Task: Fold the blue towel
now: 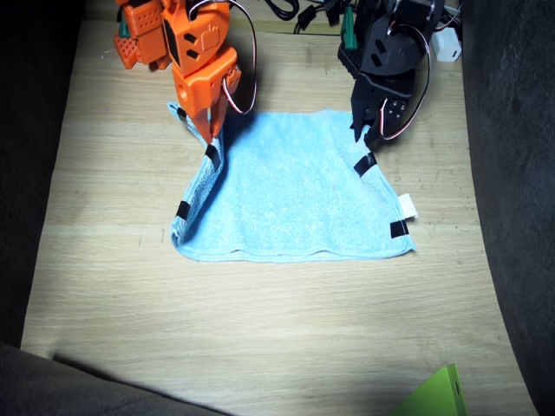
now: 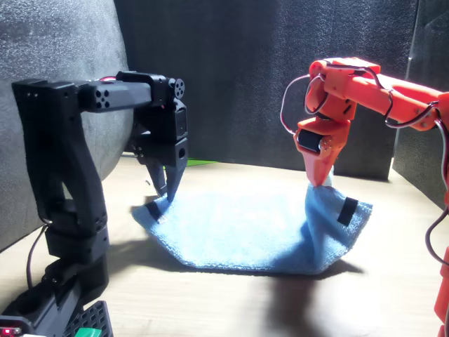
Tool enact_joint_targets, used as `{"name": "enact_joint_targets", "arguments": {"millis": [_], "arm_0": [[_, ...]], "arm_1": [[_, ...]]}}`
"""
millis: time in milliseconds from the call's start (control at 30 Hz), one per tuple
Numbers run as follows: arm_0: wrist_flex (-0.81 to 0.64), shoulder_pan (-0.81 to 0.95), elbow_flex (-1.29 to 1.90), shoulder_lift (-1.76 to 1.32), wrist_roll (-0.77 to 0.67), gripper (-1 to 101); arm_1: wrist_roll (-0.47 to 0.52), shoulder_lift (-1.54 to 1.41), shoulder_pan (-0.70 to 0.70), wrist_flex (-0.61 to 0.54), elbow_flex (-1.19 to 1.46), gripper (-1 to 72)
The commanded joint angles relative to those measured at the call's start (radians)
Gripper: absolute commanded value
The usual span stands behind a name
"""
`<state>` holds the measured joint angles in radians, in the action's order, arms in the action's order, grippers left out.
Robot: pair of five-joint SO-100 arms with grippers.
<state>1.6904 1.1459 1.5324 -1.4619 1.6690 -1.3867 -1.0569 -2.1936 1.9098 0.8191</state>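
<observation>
My left gripper already holds the towel's taped edge with the white tag and should carry it inward next, to fold the blue towel over its middle.
The blue towel lies spread on the wooden table, with black tape marks along its two side edges and a white tag on one side. My right gripper, orange, is shut on the towel's side edge, near its middle tape mark, and holds it raised, so that side hangs in a fold. My left gripper, black, points down at the opposite far corner. Its fingers hold the towel's taped edge on the side with the white tag, which is raised there.
A green object pokes in at the table's near edge. Dark fabric borders the table on both sides. Cables and the arm bases crowd the far edge.
</observation>
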Motion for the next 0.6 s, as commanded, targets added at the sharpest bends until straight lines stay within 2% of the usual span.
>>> {"name": "enact_joint_targets", "arguments": {"millis": [0,233,567], "arm_0": [[0.031,-0.015,-0.081,0.011,0.011,0],[0.075,-0.084,-0.207,0.114,-0.006,0],[0.107,-0.133,-0.339,0.232,-0.023,0]], "arm_1": [[0.002,0.017,-0.038,0.023,-0.058,-0.1],[0.000,0.127,-0.112,0.023,-0.137,-0.1],[-0.006,0.133,-0.184,0.029,-0.232,-0.1]]}}
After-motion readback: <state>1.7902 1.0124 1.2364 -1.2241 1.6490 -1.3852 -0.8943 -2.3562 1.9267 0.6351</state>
